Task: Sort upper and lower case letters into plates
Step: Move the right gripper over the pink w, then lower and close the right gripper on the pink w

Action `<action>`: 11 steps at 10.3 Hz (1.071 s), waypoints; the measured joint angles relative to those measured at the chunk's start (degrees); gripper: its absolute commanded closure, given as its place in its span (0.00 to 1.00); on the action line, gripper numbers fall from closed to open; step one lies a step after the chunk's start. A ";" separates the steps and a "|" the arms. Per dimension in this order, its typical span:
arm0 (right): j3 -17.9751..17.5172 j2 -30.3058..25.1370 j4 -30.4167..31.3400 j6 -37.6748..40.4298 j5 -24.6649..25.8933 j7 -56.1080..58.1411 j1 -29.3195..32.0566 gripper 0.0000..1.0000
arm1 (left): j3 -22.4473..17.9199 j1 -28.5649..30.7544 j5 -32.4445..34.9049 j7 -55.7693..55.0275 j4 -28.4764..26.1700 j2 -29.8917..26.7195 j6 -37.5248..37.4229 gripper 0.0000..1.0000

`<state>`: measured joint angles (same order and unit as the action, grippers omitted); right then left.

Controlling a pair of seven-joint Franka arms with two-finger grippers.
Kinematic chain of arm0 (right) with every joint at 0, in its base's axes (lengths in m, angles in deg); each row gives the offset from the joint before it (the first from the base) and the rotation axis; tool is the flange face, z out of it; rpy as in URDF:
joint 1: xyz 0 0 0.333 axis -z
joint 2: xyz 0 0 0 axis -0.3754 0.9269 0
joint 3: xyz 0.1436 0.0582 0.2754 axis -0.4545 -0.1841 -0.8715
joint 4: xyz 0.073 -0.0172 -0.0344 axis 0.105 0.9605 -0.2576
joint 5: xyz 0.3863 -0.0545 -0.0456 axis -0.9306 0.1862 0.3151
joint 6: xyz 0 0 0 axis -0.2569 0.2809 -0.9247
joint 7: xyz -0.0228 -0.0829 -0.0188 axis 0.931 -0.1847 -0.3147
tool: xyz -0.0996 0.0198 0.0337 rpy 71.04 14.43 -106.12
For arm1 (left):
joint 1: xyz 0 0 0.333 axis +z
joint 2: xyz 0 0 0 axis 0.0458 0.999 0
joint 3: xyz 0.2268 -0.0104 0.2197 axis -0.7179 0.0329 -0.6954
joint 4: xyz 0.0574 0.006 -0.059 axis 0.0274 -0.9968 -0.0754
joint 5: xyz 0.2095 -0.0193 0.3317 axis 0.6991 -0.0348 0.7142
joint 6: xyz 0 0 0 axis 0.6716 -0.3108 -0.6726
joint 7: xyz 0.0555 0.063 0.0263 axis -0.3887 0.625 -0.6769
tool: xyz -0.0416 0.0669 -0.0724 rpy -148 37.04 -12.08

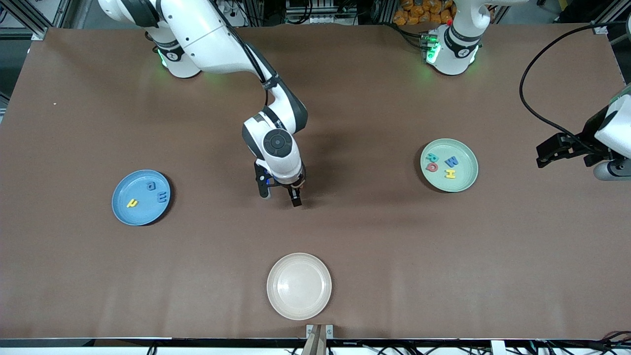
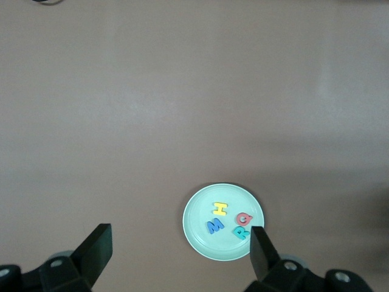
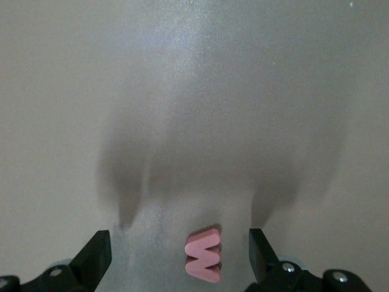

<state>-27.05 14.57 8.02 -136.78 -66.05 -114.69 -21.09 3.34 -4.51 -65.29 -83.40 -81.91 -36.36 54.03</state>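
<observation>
My right gripper should move about 3 cm across, toward the pink letter, before it closes on the pink letter, since the letter isn't yet centred between its fingers.
My right gripper (image 1: 281, 196) is low over the middle of the table, open. A pink foam letter (image 3: 203, 257), shaped like a W or M, lies flat on the table between its fingers (image 3: 95, 254), closer to one of them; the gripper (image 3: 178, 252) is not touching it. In the front view the hand hides this letter. The sky blue plate (image 1: 124, 191) toward the right arm's end holds three letters. The mint green plate (image 1: 466, 170) toward the left arm's end holds several: R, Q, M and H. My left gripper (image 1: 542, 157) waits high near that end, open and empty (image 2: 179, 249), looking down on the mint plate (image 2: 196, 210).
A cream-white plate (image 1: 299, 286) with nothing in it sits near the table's front edge, nearer to the front camera than my right gripper. A black cable (image 1: 532, 106) loops over the table at the left arm's end. Brown tabletop lies between the plates.
</observation>
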 measured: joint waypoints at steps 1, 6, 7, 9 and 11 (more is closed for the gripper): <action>-0.03 0.36 0.00 -0.46 -0.01 0.00 -0.10 0.00 | -0.11 -0.02 0.00 0.00 -0.08 0.00 -0.07 0.00; -0.07 1.25 -0.02 -1.76 -0.05 -0.59 -1.62 0.00 | -0.32 -0.45 -0.01 0.00 -4.31 -3.20 -0.44 0.00; -0.07 1.25 -0.03 -1.76 -0.07 -0.71 -1.72 0.55 | -0.45 -0.45 -0.60 0.00 -5.63 -4.14 -0.44 0.00; -0.08 1.25 -0.06 -1.75 -0.08 -1.02 -2.00 1.00 | -0.91 -0.32 -2.68 0.00 -7.71 -5.36 -0.42 0.00; -0.07 1.15 -0.55 -1.70 -0.08 -1.14 -2.25 1.00 | -1.18 -0.26 -2.83 0.00 -9.74 -6.62 -0.19 0.00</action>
<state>-27.12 15.72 7.47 -138.48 -66.12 -115.83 -23.34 2.16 -4.77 -68.12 -83.40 -91.65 -42.99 53.85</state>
